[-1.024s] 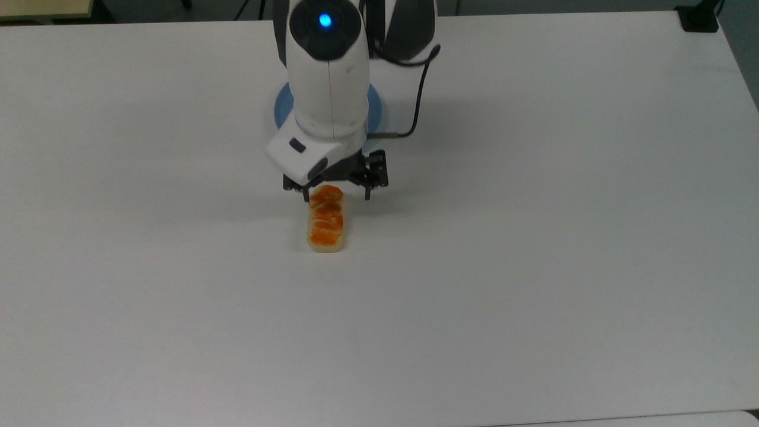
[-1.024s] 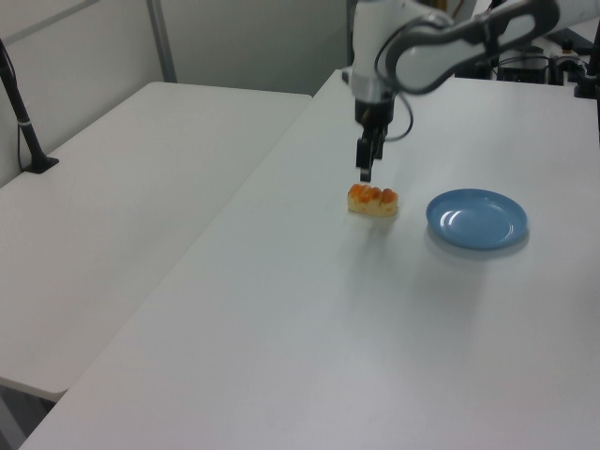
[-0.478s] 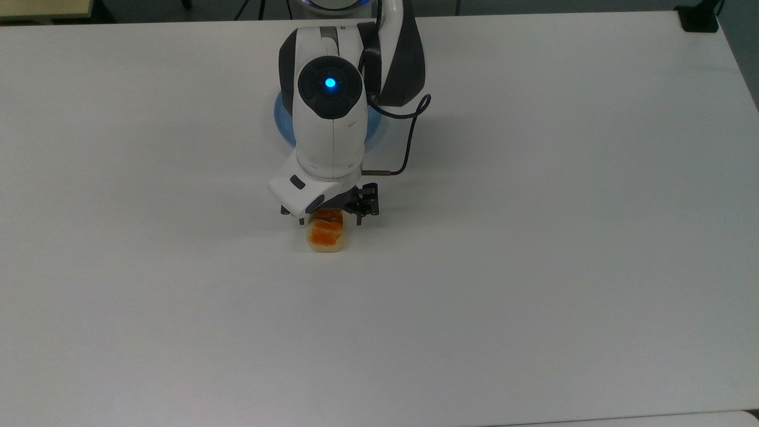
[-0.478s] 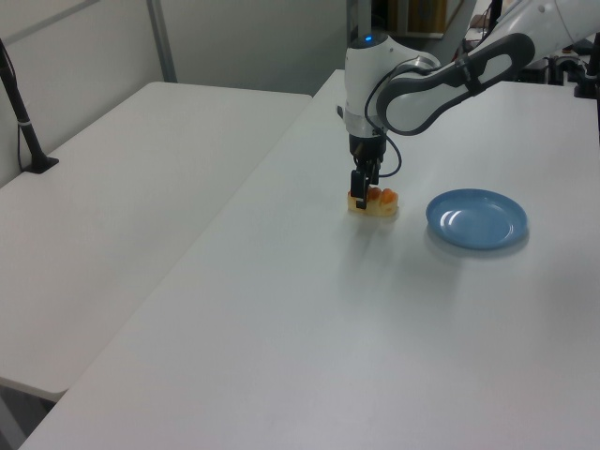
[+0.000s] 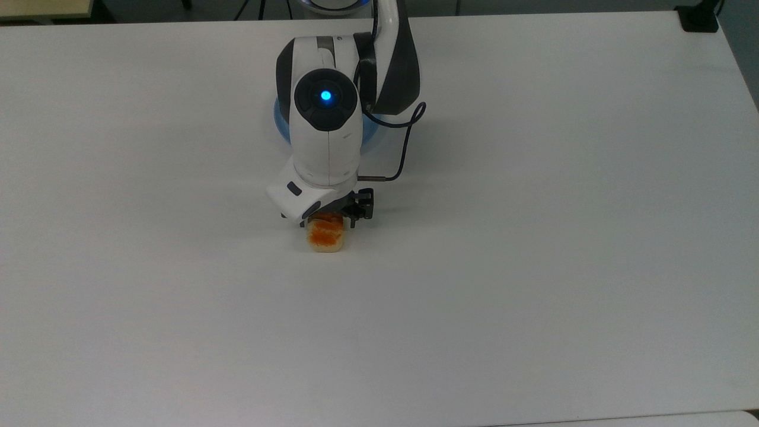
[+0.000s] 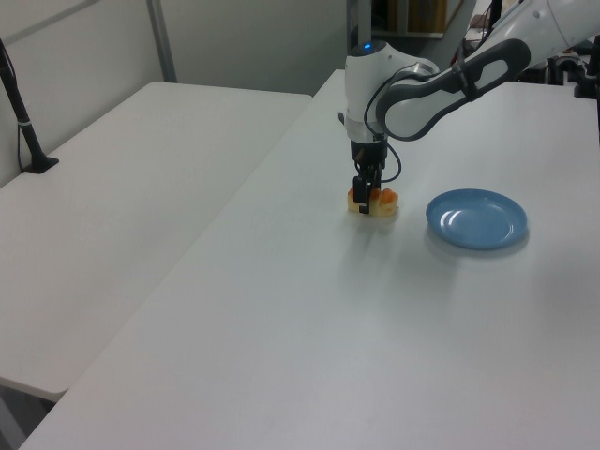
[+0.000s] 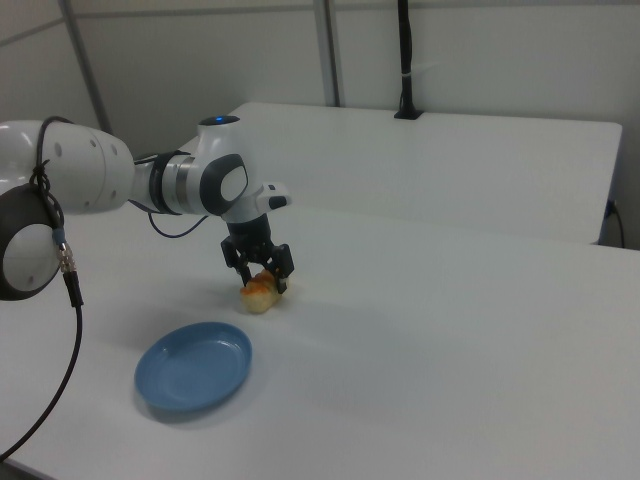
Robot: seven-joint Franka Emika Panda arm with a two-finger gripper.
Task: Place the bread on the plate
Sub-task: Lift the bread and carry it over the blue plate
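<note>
I will next grab the orange-topped bread (image 6: 353,202) by its middle with my gripper, so that I can then put it onto the light-blue plate (image 6: 477,219).
The bread (image 5: 325,237) lies on the white table (image 5: 533,237), a small loaf with an orange-brown top; it also shows in the left view (image 6: 379,201) and the right view (image 7: 260,293). My gripper (image 5: 328,222) is down over the loaf's middle, open, with one finger on each side of it (image 7: 262,279). In the left view the gripper (image 6: 364,199) covers the bread's left end. The light-blue plate (image 5: 278,116) sits behind the arm in the top view, mostly hidden by it. It lies bare to the bread's right in the left view (image 6: 476,218) and low in the right view (image 7: 195,368).
A black cable (image 5: 406,139) loops off the wrist. A black clamp (image 5: 699,18) sits at the table's far right corner in the top view. A second white table (image 6: 112,187) with a black post (image 6: 23,122) adjoins on the left view's left.
The gripper has come down and forward from above the loaf's far end, so that its fingers now straddle the bread. The bread and plate have not moved.
</note>
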